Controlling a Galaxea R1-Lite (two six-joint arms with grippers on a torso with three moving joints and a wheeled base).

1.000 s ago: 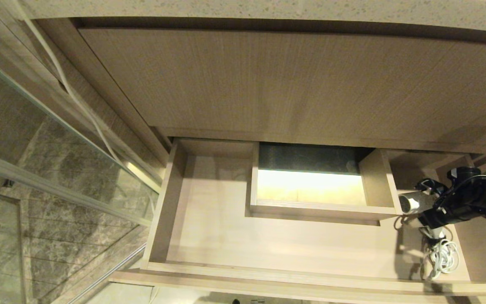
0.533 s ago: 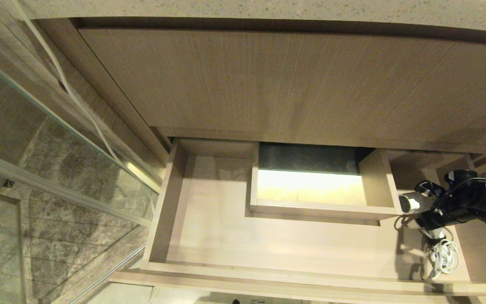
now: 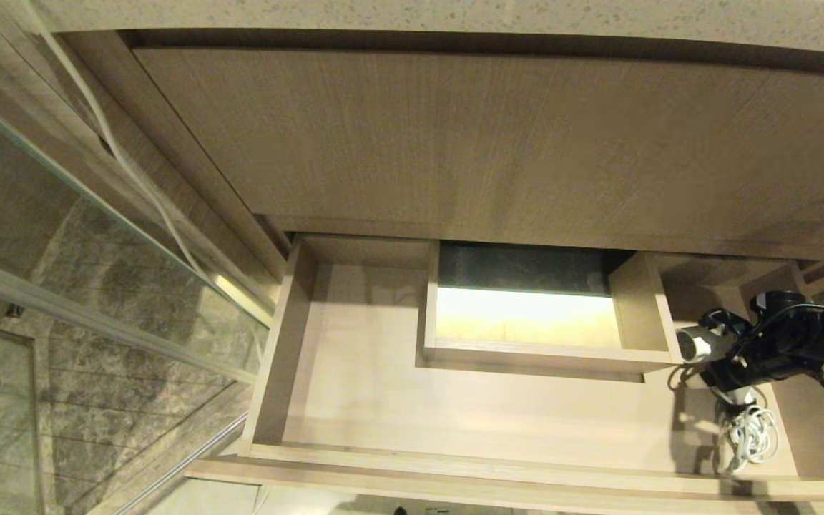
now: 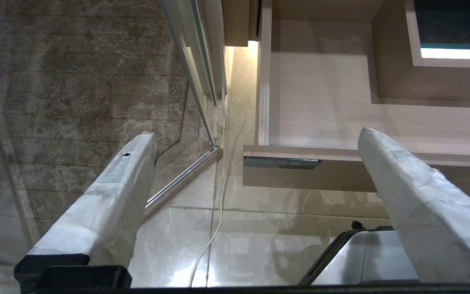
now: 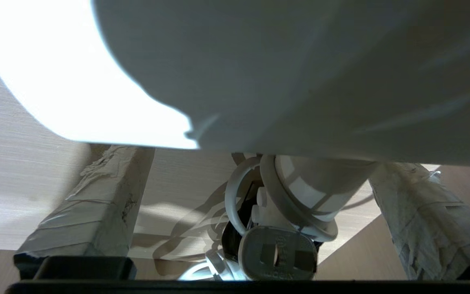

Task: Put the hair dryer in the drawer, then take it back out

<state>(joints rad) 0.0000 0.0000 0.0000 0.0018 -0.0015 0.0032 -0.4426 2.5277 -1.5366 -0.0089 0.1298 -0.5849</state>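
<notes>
My right gripper is to lift the hair dryer back out of the drawer, so it needs to grab the dryer by its handle next.
The drawer [image 3: 455, 468] is pulled out, its pale inside in plain sight. The white hair dryer [image 3: 694, 345] lies in its right end, barrel toward the boxed cut-out, with the bundled cord [image 3: 744, 436] nearer the drawer front. My right gripper [image 3: 719, 347] straddles the dryer with its jaws wide apart. In the right wrist view the barrel [image 5: 300, 73] covers the fingertips, and the handle [image 5: 316, 183] and plug [image 5: 278, 253] sit between the padded fingers [image 5: 96, 196] with gaps on both sides. My left gripper [image 4: 255, 134] hangs open above the floor, before the drawer's left front corner [image 4: 320, 179].
A boxed cut-out [image 3: 526, 354] rises mid-drawer, lit from below. Above the drawer stands a tall wood-grain panel [image 3: 455, 143] under a stone counter [image 3: 455, 14]. A glass door [image 3: 97, 250] is at the left. A white cable [image 4: 214, 232] and my base [image 4: 382, 257] are on the floor.
My right arm has sunk slightly over the dryer. The dryer and cord lie where they were and the jaws stay wide.
</notes>
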